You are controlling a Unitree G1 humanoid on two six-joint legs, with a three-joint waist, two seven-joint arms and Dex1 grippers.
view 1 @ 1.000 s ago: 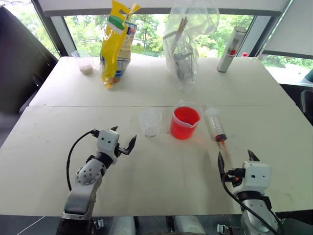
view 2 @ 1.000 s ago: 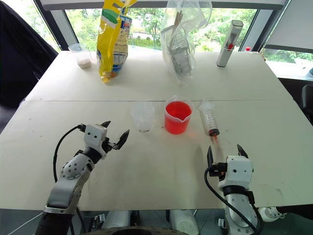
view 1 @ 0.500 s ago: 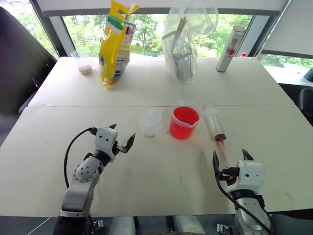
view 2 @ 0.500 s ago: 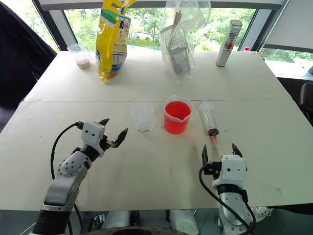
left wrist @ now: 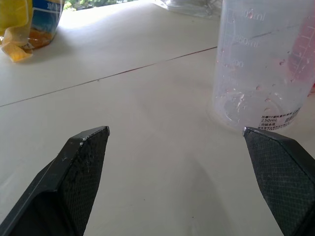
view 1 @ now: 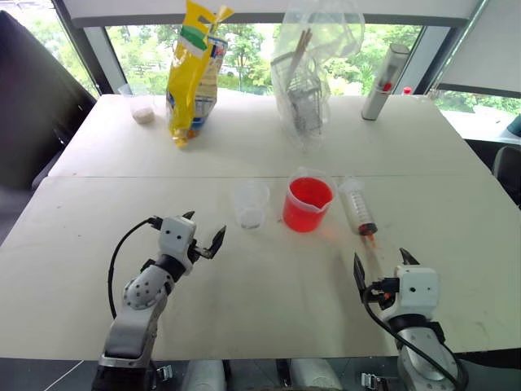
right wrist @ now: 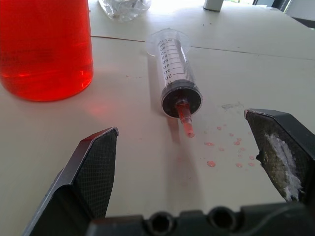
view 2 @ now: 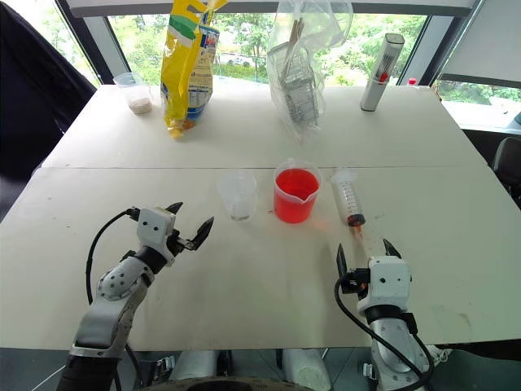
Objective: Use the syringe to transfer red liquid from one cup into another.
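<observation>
Red liquid stains the syringe's tip (view 1: pixel 370 238). My right gripper should grab the syringe by its clear body (view 1: pixel 356 207) next.
The syringe (view 1: pixel 357 207) lies flat on the white table (view 1: pixel 244 147), its red-stained tip (right wrist: pixel 186 123) towards me, just right of the beaker (view 1: pixel 308 204) holding red liquid (right wrist: pixel 47 49). Left of the beaker stands the small clear cup (view 1: pixel 250 204), also close ahead in the left wrist view (left wrist: pixel 261 73). My right gripper (view 1: pixel 380 267) hovers open near the table's front edge, a short way in front of the syringe tip. On the left, my left gripper (view 1: pixel 203 231) is open, pointing towards the clear cup, with nothing between its fingers (left wrist: pixel 81 162).
At the table's far side stand a yellow snack bag (view 1: pixel 194 69), a clear plastic bag with utensils (view 1: pixel 305 81), a silver cylinder with a red mark (view 1: pixel 384 81) and a small cup of white stuff (view 1: pixel 142 106). Red droplets (right wrist: pixel 226 147) spot the table by the syringe tip.
The right gripper has shifted slightly left and nearer the syringe tip line; the left gripper stays where it was. Nothing on the table moved.
</observation>
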